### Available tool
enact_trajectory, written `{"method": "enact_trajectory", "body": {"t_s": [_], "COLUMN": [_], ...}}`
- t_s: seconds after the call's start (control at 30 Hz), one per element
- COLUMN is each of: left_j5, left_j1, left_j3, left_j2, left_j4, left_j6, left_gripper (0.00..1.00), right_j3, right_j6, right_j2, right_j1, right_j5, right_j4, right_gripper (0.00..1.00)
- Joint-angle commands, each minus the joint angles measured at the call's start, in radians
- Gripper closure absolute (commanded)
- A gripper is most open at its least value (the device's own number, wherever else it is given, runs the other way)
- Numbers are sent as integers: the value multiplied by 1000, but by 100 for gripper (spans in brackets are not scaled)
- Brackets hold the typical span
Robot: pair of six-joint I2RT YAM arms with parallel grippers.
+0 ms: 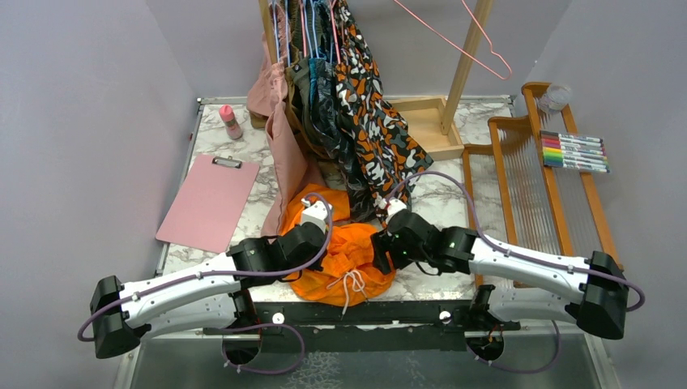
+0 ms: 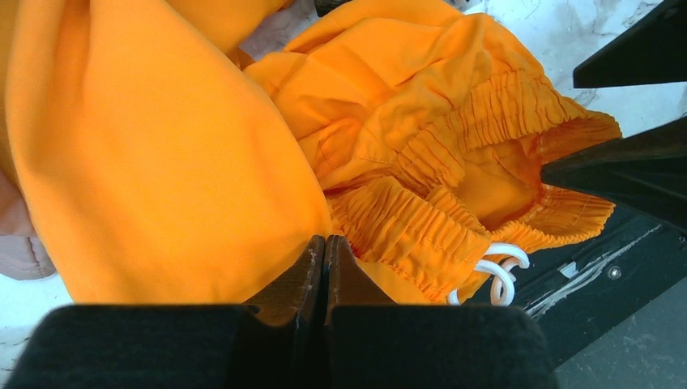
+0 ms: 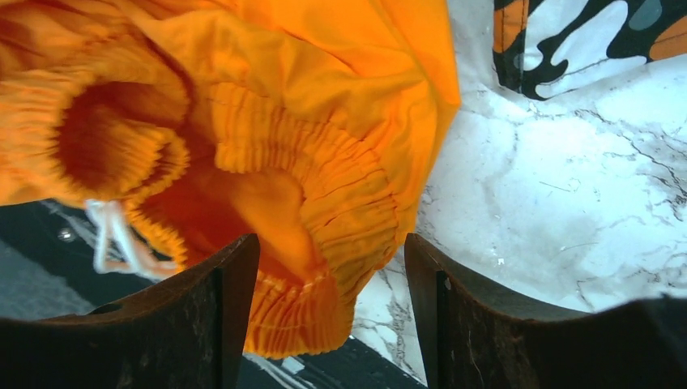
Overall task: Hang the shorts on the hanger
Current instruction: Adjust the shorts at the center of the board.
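The right gripper next needs to take hold of the gathered waistband's outer side [image 1: 389, 273], to spread the shorts' waist for placing the shorts on the hanger.
The bright orange shorts [image 1: 344, 261] lie bunched at the table's near edge, the white drawstring [image 1: 350, 285] hanging over the black bar. My left gripper [image 1: 334, 237] is shut, and the folds of the shorts [image 2: 162, 162] meet at its tips [image 2: 325, 241]. My right gripper [image 1: 381, 245] is open, and the gathered waistband [image 3: 324, 203] sits between its fingers [image 3: 332, 267]. The thin pink wire hanger [image 1: 478, 44] hangs on the wooden rack at the back, far from both grippers.
A blotch-patterned garment [image 1: 369, 121] and a dusty pink garment [image 1: 283, 158] hang from the rack onto the table behind the shorts. A pink clipboard [image 1: 209, 201] and a small bottle [image 1: 231, 121] are on the left. A wooden dish rack [image 1: 526, 190] and markers [image 1: 575, 151] are on the right.
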State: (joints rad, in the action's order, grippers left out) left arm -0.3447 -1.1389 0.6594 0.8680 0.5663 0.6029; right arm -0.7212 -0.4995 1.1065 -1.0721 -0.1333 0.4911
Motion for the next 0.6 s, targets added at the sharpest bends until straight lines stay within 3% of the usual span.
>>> {"method": "enact_trajectory", "body": {"t_s": [0.0,0.13,0.33,0.57], "left_j5": [-41,-54,-104,-217], "left_j1": [3,3,2,3], "left_j3": [16,18,82,324], "left_j2": [-43,-81,-144,-270], "left_j4": [8,11,17,-72], "left_j6": [10,11,-33,-244], "left_gripper": [100,100,100,100], "right_j3": [-26,-25,-97,-380], "right_j6": [31,15,14,196], "right_j2": [61,110,62,-130], "right_j1": [0,-1,0,1], "right_j5": [-72,-132,-225,-327], "right_j4": [26,-13,-44,-93], "right_gripper": [32,37,98,99]}}
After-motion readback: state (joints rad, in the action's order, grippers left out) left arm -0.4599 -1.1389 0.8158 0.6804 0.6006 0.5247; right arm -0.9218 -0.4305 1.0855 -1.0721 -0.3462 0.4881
